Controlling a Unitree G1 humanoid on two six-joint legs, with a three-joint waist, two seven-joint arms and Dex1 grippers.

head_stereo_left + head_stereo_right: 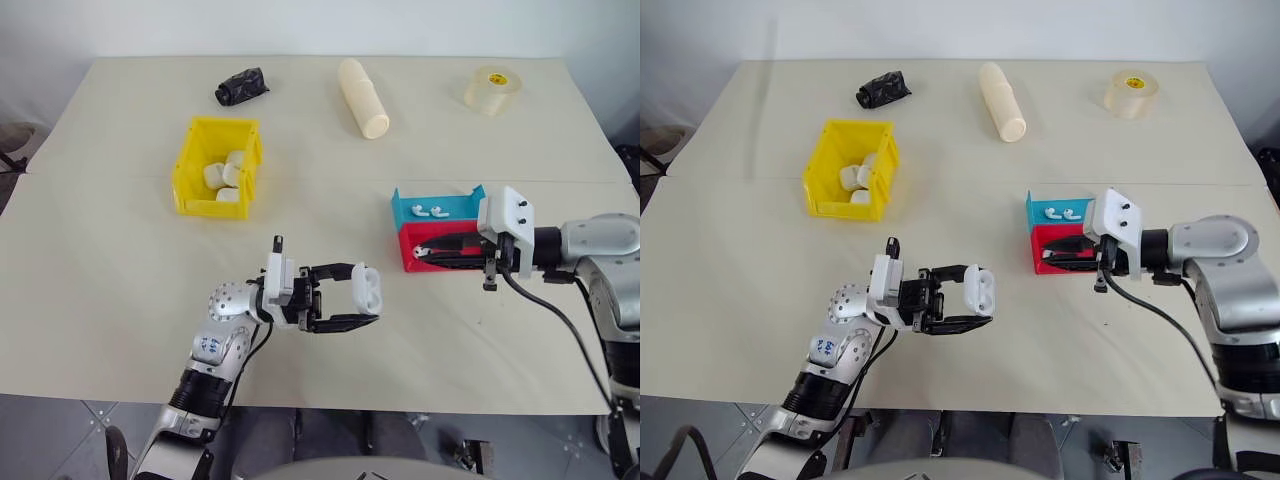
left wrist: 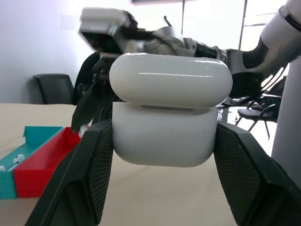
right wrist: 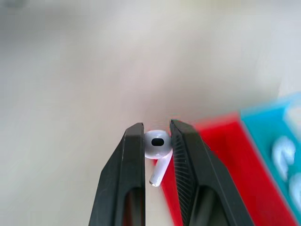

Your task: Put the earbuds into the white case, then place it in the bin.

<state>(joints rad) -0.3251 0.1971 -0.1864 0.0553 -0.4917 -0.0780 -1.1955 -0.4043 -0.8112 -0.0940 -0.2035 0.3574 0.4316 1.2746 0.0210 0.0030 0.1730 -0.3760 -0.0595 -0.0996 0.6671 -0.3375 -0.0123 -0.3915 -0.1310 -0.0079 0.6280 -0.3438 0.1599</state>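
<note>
The earbud hangs over the red tray, short of the white case [image 1: 366, 288], so it would miss if I opened my right gripper now: I should first move it about 9 cm across, toward the white case in my left gripper, and about 4 cm up.
My left gripper [image 1: 365, 296] is shut on the white case [image 1: 366, 285], holding it above the table's near middle. Its black fingers [image 2: 89, 174] press the case [image 2: 164, 136] from both sides, lid end up. My right gripper [image 1: 421, 252] hangs over the red tray [image 1: 411, 265] and is shut on one earbud [image 3: 156, 142], stem hanging down between the fingers [image 3: 134, 160]. Two more earbuds [image 1: 431, 210] lie in the blue tray [image 1: 403, 207] just behind. The yellow bin [image 1: 186, 172] stands at the far left with several white cases [image 1: 224, 175] inside.
At the back of the table lie a crumpled black thing [image 1: 241, 86], a long cream cylinder [image 1: 363, 97] and a roll of clear tape [image 1: 492, 90]. The red and blue trays sit side by side at the right.
</note>
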